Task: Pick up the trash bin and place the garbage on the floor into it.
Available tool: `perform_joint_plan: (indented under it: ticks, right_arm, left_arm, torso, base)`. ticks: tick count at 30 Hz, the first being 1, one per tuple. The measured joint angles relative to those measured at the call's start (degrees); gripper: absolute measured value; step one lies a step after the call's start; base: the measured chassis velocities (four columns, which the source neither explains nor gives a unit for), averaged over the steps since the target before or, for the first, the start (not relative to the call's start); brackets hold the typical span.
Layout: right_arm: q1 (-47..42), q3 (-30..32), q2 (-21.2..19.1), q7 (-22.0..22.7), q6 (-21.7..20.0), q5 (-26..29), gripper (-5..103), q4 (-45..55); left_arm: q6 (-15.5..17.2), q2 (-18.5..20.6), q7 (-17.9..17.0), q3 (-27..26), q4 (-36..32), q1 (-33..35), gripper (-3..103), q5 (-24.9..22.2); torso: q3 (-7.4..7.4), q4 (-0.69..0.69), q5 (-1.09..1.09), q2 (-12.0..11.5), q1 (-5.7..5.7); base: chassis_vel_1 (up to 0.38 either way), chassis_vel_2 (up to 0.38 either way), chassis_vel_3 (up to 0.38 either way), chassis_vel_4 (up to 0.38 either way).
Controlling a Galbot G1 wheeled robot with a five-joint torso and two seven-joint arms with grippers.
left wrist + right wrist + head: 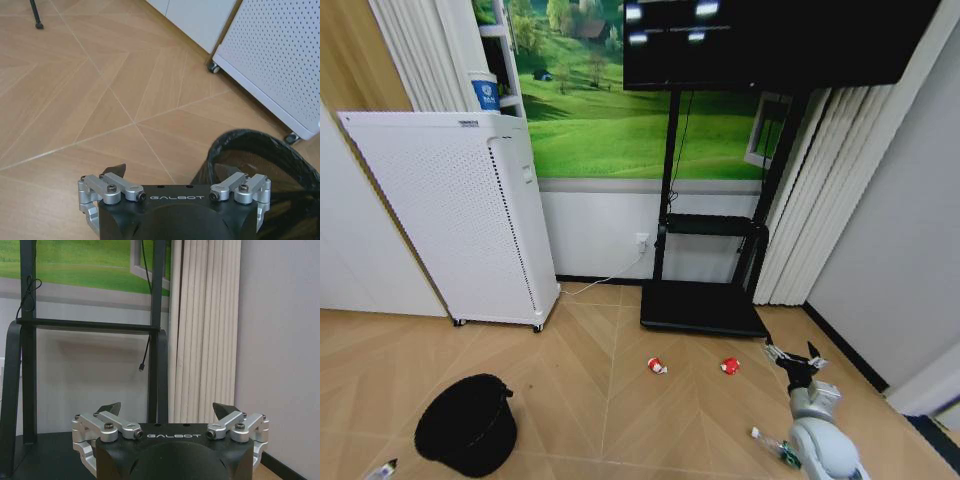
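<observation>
My left gripper should grab the trash bin by its thin rim [419, 436] [212, 156] next, because the trash bin's round opening is wider than my open fingers.
The black trash bin [465, 425] stands upright on the wood floor at the lower left. In the left wrist view its mesh wall and rim [260, 160] lie just beside my left gripper [170, 175], which is open; one fingertip [114, 170] shows over the floor, and the other is lost against the dark bin. Two red-and-white scraps of garbage [656, 366] [730, 366] lie mid-floor. A small clear bottle [772, 444] lies beside my right arm. My right gripper [798, 358] [166, 410] is open and empty, to the right of the scraps.
A tall white perforated appliance [460, 215] [280, 55] stands behind the bin. The black TV stand base [703, 308] [30, 455] sits beyond the scraps, with pleated curtains [810, 190] and a grey wall [900, 250] to the right. Open floor lies between the bin and the scraps.
</observation>
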Motion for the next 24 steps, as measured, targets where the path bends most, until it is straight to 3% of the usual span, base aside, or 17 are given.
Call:
perform_joint_plan:
  ticks: [4,6,7,12,16,24]
  right_arm:
    - [-0.1,-0.33,0.39,0.0,-0.07,-0.27,100,-0.05]
    - [-0.46,-0.38,0.58,0.0,-0.12,-0.43,100,0.13]
    - [-0.46,-0.38,0.58,0.0,-0.12,-0.43,100,0.13]
    - [-1.19,0.01,0.32,0.19,-0.15,-0.45,100,0.72]
    - [-1.65,0.34,0.07,0.36,-0.26,-0.46,100,1.12]
    - [-1.8,0.66,-0.53,0.71,-0.5,-0.44,100,1.28]
  left_arm:
    - [-1.36,3.12,2.35,0.28,3.11,-1.58,96,2.23]
    - [-3.29,5.37,5.14,1.99,6.22,-4.37,94,6.98]
    - [-3.29,5.37,5.14,1.99,6.22,-4.37,94,6.98]
    - [-3.53,7.92,6.23,6.37,11.75,-11.38,77,10.43]
    - [-2.7,8.66,5.63,8.56,13.14,-15.38,84,10.76]
    - [-1.56,8.93,5.16,10.18,14.32,-16.62,86,9.62]
  torso:
    - [0.06,0.0,0.0,0.03,0.0]
    - [0.13,-0.01,-0.01,0.1,-0.01]
    - [0.13,-0.01,-0.01,0.1,-0.01]
    - [0.22,-0.01,-0.02,0.23,0.03]
    - [0.27,-0.02,0.0,0.31,0.06]
    - [0.34,0.0,0.0,0.43,0.1]
  base:
    - [0.0,0.0,0.0,0.0]
    - [0.0,0.0,0.0,0.0]
    - [0.0,0.0,0.0,0.0]
    - [0.0,0.0,0.0,0.0]
    - [0.0,0.0,0.0,0.0]
    - [0.0,0.0,0.0,0.0]
